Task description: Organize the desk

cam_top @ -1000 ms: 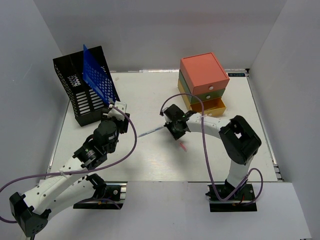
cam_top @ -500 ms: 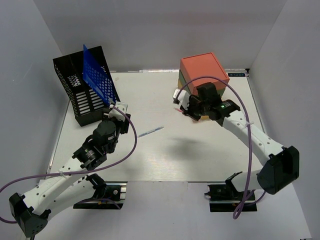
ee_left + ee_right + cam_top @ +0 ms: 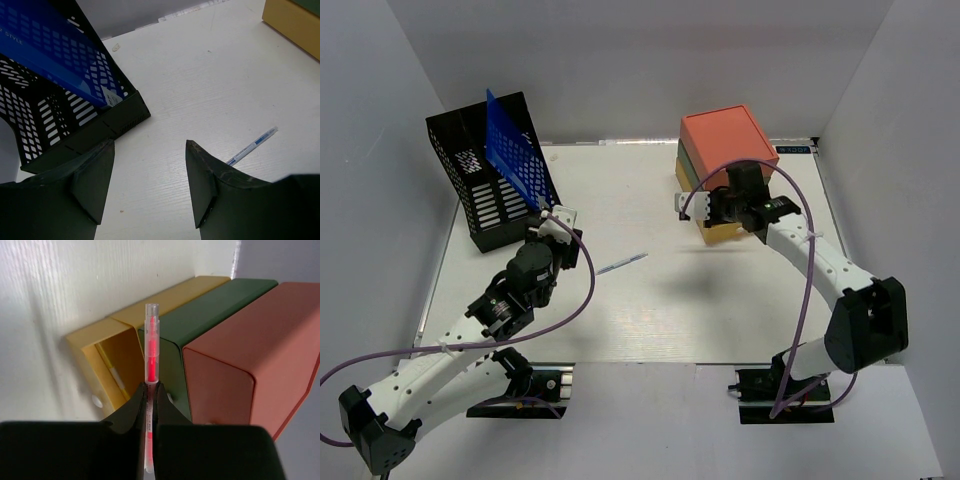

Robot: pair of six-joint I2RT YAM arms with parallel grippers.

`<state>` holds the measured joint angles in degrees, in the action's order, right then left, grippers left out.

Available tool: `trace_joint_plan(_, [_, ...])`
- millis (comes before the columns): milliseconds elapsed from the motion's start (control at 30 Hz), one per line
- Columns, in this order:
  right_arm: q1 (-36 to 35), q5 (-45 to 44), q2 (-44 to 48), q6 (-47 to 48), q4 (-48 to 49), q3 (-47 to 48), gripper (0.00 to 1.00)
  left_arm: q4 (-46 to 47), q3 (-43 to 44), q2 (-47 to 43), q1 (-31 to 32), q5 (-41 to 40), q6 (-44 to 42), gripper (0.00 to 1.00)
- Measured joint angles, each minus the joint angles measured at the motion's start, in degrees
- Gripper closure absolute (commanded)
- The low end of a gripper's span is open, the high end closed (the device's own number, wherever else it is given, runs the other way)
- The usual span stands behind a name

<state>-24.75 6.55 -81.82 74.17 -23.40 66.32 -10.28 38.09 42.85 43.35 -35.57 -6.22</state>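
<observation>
My right gripper is holding the red pen with its tip past the open drawer's side, and the red pen would end up across that side if I opened my right gripper now. I should lower my right gripper about 4 cm and move it about 4 cm to the right first, then let go of the red pen.
My right gripper is shut on a clear red pen, which points out ahead of the fingers. It hovers over the open yellow bottom drawer of the stacked drawer box, at the box's left front. A blue and white pen lies on the white desk near its middle, and it also shows in the left wrist view as the pen. My left gripper is open above bare desk, left of that pen and just in front of the black mesh rack.
The black mesh rack stands at the back left with a blue folder leaning in it. The green and orange drawers are closed. A yellow pencil lies inside the open drawer. White walls enclose the desk.
My right arm has carried the red pen from the middle of the desk back and right to the drawer box. The left arm and the blue pen have not moved.
</observation>
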Motion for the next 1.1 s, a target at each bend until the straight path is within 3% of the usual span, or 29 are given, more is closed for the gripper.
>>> trace_joint_plan(400, [6.0,-1.0,-6.8,9.5,2.2,0.0,1.0,0.0,-0.1,0.1,0.0,0.0,-0.2,0.31])
trace_joint_plan(567, [7.1,-1.3,-9.3,11.4,2.2,0.0,0.78,0.0,-0.1,0.3,0.0,0.0,-0.3,0.31])
trace_joint_plan(633, [7.1,-1.4,-9.6,12.0,2.3,-0.3,0.57,0.0,-0.1,0.5,0.0,0.0,-0.3,0.31])
trace_joint_plan(767, [7.3,-1.2,-9.6,12.6,2.6,-0.9,0.55,0.0,-0.1,0.9,0.0,0.0,-0.3,0.31])
trace_joint_plan(900, [7.8,-0.3,-9.5,12.3,2.6,-1.0,0.61,0.1,-0.1,1.2,0.0,0.7,-0.4,0.33])
trace_joint_plan(967, [8.2,0.8,-9.2,11.7,2.5,-1.1,0.68,0.2,-0.2,1.6,0.0,2.4,-0.6,0.4])
trace_joint_plan(1033, [8.6,2.5,-7.6,9.9,1.6,-1.6,0.94,0.6,-0.5,2.0,0.0,5.3,-1.2,0.49])
trace_joint_plan(1100, [8.9,5.8,-4.6,5.8,0.2,-2.1,1.0,1.4,-1.2,2.5,0.0,9.0,-1.8,0.58])
